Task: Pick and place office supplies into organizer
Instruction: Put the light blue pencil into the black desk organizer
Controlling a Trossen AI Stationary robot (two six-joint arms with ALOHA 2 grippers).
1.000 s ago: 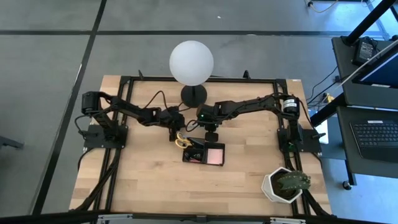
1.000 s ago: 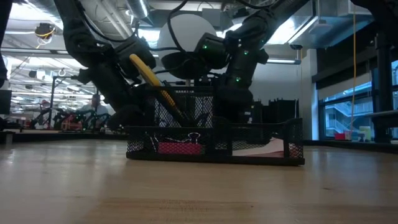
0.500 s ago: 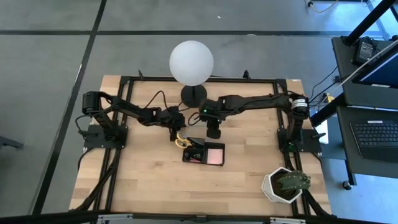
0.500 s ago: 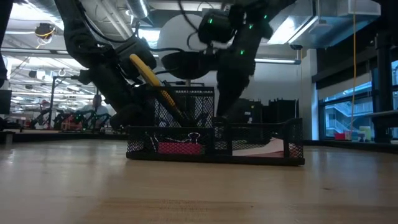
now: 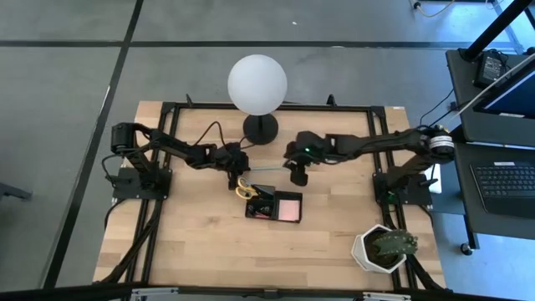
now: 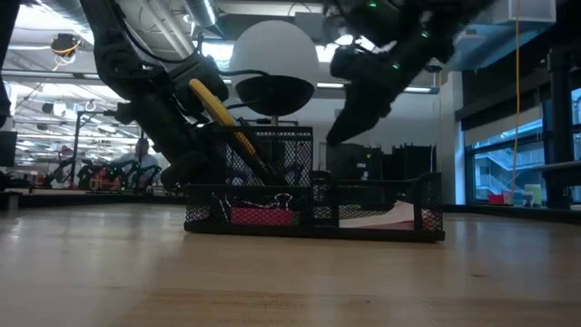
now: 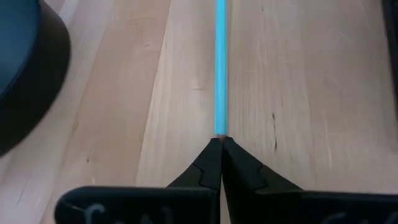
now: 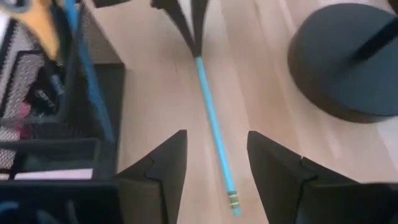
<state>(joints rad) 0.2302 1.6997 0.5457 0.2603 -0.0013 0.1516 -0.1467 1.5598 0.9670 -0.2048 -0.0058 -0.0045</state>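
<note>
The eraser end of the blue-green pencil is the part my right gripper needs to grip next, so the pencil's other end stays free to go into the black mesh organizer [image 8: 93, 81].
A thin blue-green pencil [image 5: 267, 168] lies along the table behind the black mesh organizer [image 5: 274, 203]. My left gripper [image 5: 241, 170] is shut on the pencil's left end. My right gripper [image 5: 298, 176] is open and empty above the pencil's right end [image 8: 233, 202]; its fingers stand on either side and touch nothing. The yellow-handled scissors [image 5: 245, 189] stand tilted in the organizer's left part, and a pink pad [image 5: 289, 207] lies in the right compartment. My left gripper pinches the pencil's left end [image 7: 219, 129] between its two fingertips. The fingers come steeply down from the table's left, in line with the pencil. The pencil reaches straight away from them low over the wood; I cannot tell whether it rests on the table.
The white globe lamp [image 5: 257, 82] stands with its black base [image 5: 261, 127] just beyond the pencil. A white pot with a plant [image 5: 383, 248] sits at the near right corner. Bare wood lies left of and in front of the organizer.
My right gripper has risen from just above the organizer and gone toward the table's right edge, ending over the pencil's right end. My left gripper and the pencil have kept still.
</note>
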